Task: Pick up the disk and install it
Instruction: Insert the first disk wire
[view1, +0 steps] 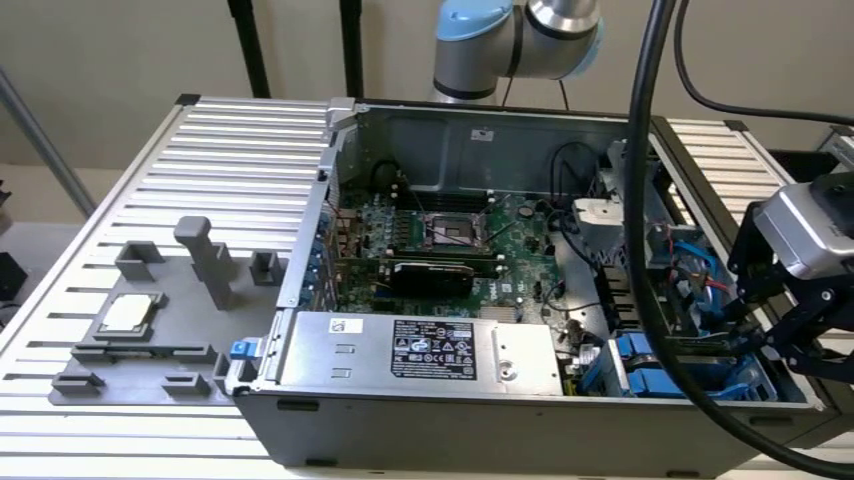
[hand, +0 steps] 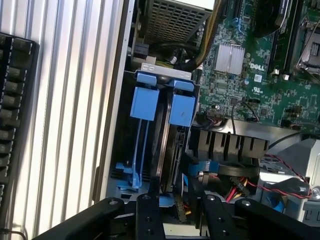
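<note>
My gripper is going to close next at the end of the bay with the blue rails, where the disk's wire goes. The disk (hand: 171, 150) is already in the bay, so the wire is what still needs to be inserted.
The disk (hand: 171, 150) stands on edge in the drive bay at the corner of the open computer case (view1: 534, 420), a dark slab between blue rails with blue tabs (hand: 182, 109) on its end. A second blue-tabbed carrier (hand: 145, 102) sits in the slot beside it. My gripper (hand: 180, 215) hovers just over the bay, its two black fingers (hand: 150, 215) apart with the disk's end between them. In the exterior view my gripper (view1: 781, 345) hangs at the case's right wall, beside the blue bay (view1: 661, 375).
The case holds a green motherboard (view1: 441, 235), a silver power supply (view1: 427, 350) and red and blue cables (hand: 240, 187) beside the bay. A thick black hose (view1: 641, 200) crosses the bay's front. A grey fixture tray with a processor chip (view1: 127, 315) lies at the exterior view's left.
</note>
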